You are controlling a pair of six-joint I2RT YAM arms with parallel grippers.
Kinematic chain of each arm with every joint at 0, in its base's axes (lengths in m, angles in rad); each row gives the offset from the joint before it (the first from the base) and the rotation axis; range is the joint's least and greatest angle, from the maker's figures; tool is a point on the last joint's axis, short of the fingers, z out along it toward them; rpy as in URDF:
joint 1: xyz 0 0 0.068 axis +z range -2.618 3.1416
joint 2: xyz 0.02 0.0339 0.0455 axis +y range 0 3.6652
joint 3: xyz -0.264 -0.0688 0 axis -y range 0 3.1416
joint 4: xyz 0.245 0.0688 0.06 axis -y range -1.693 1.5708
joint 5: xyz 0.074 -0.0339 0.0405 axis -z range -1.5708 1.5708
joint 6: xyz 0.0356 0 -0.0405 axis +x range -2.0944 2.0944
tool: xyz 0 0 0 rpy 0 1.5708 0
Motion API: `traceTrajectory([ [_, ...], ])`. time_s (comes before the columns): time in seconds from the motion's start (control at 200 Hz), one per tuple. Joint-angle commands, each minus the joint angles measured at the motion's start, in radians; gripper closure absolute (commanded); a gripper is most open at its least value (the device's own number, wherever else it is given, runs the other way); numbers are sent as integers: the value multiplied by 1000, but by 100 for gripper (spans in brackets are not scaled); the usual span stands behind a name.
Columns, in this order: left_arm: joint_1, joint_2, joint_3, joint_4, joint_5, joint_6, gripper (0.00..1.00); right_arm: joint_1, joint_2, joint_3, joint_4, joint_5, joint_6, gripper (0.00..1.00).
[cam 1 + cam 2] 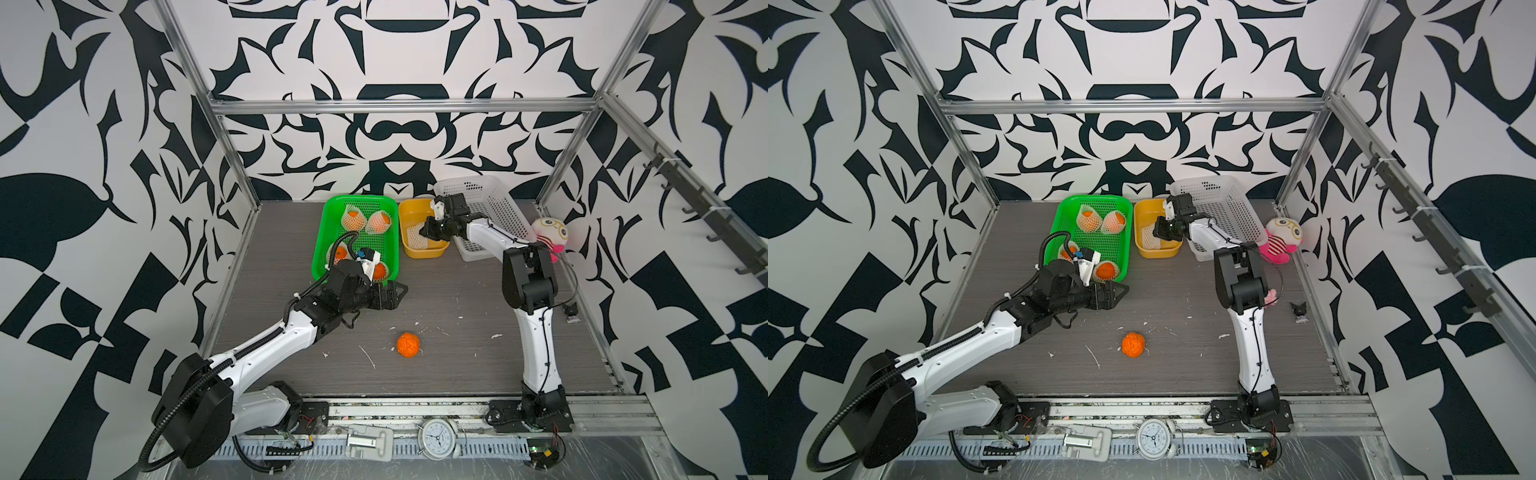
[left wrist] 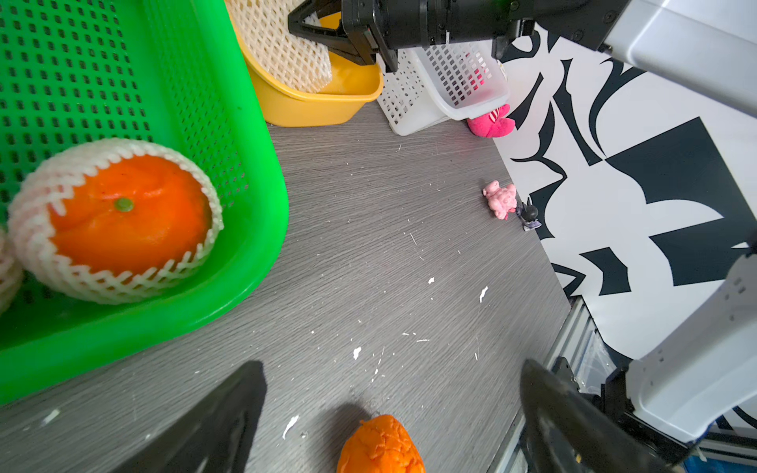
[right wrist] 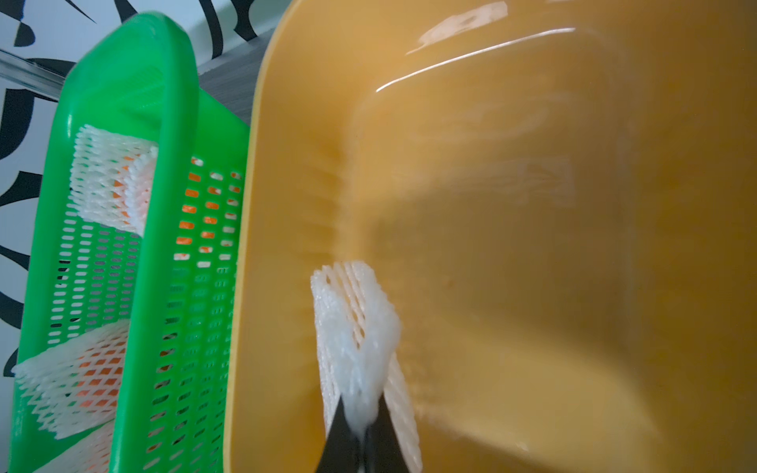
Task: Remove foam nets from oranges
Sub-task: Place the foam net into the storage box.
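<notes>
The flattened foam net hangs wholly inside the yellow tub's sides, so my right gripper opens now.
A bare orange [image 1: 408,344] [image 1: 1133,344] lies on the grey table, and the left wrist view shows it [image 2: 381,444] just below my open left gripper [image 2: 391,364]. That gripper [image 1: 395,293] hovers empty beside the near corner of the green basket [image 1: 357,198]. Several oranges in white foam nets [image 1: 353,219] [image 2: 123,217] sit in the basket. My right gripper [image 1: 428,228] [image 3: 360,426] is shut on a flattened foam net [image 3: 356,327], which hangs inside the yellow tub [image 1: 409,204].
A white perforated basket [image 1: 486,208] stands tilted behind the right arm, with a plush toy [image 1: 550,235] beside it. Small pink and black figures [image 2: 502,200] lie by the right wall. White foam scraps dot the table. An alarm clock [image 1: 436,438] sits on the front rail.
</notes>
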Motion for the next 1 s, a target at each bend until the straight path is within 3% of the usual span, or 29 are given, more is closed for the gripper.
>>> traceTrajectory([
  [0.0,6,4,15,20,16,-5,0,5,-23,49,-15,37,-13,100],
  [0.305,6,-22,-4,17,6,-11,1,25,3,98,-73,56,-44,99],
  [0.995,7,-39,-47,40,-10,1,0,40,-12,203,-224,158,-128,53],
])
